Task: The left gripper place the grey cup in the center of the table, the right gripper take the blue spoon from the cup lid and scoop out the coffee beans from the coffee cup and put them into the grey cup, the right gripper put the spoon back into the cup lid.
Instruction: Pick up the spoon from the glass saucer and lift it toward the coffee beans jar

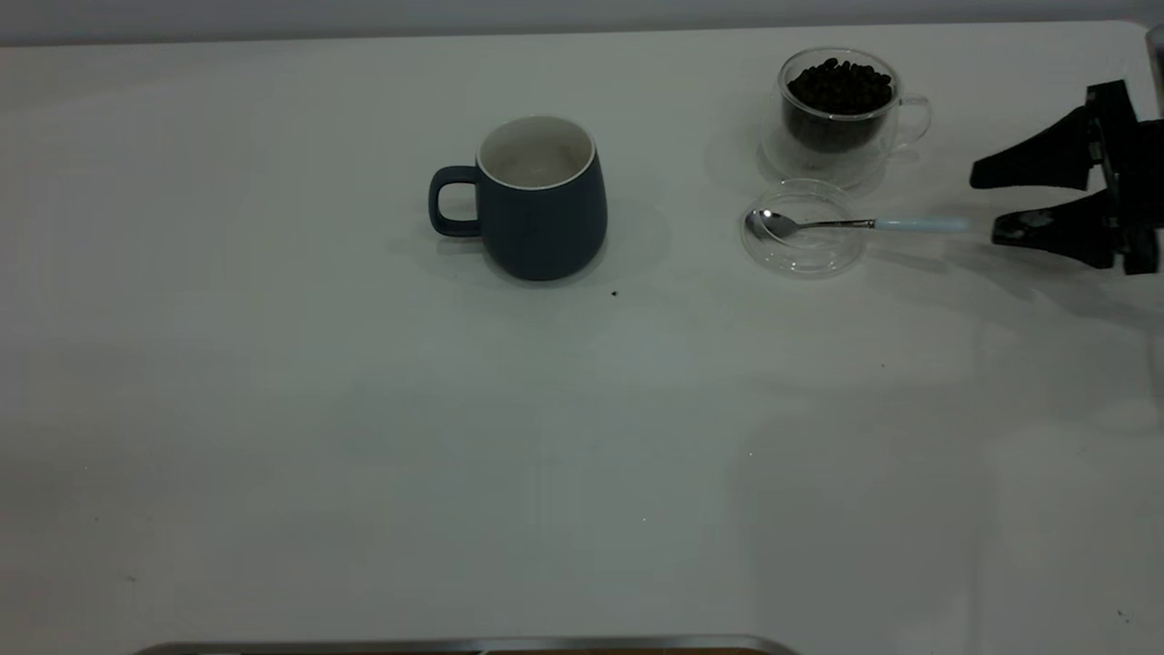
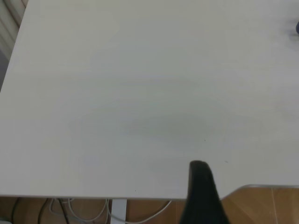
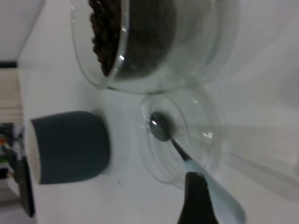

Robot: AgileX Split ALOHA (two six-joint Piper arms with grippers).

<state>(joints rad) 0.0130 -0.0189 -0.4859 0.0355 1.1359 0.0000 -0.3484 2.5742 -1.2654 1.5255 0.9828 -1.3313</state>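
Observation:
I should reach the spoon with my right gripper and take hold of its blue handle [image 1: 923,225], so the spoon's bowl [image 1: 777,225] stays free to scoop the coffee beans.
The grey cup [image 1: 543,200] stands upright near the table's middle, handle to the left, and also shows in the right wrist view [image 3: 70,145]. The blue-handled spoon [image 1: 855,224] lies with its bowl in the clear cup lid [image 1: 804,250], handle pointing right. The glass coffee cup [image 1: 841,114] full of beans stands just behind the lid. My right gripper [image 1: 984,207] is open, just right of the spoon handle's end, not touching it. In the right wrist view one finger [image 3: 196,200] overlaps the spoon handle [image 3: 218,199]. My left gripper shows one finger [image 2: 202,191] over the table's near edge, holding nothing.
A tiny dark speck [image 1: 614,293] lies on the white table in front of the grey cup. The table's near edge with a metal strip [image 1: 473,644] runs along the bottom. Cables [image 2: 84,210] hang below the table edge.

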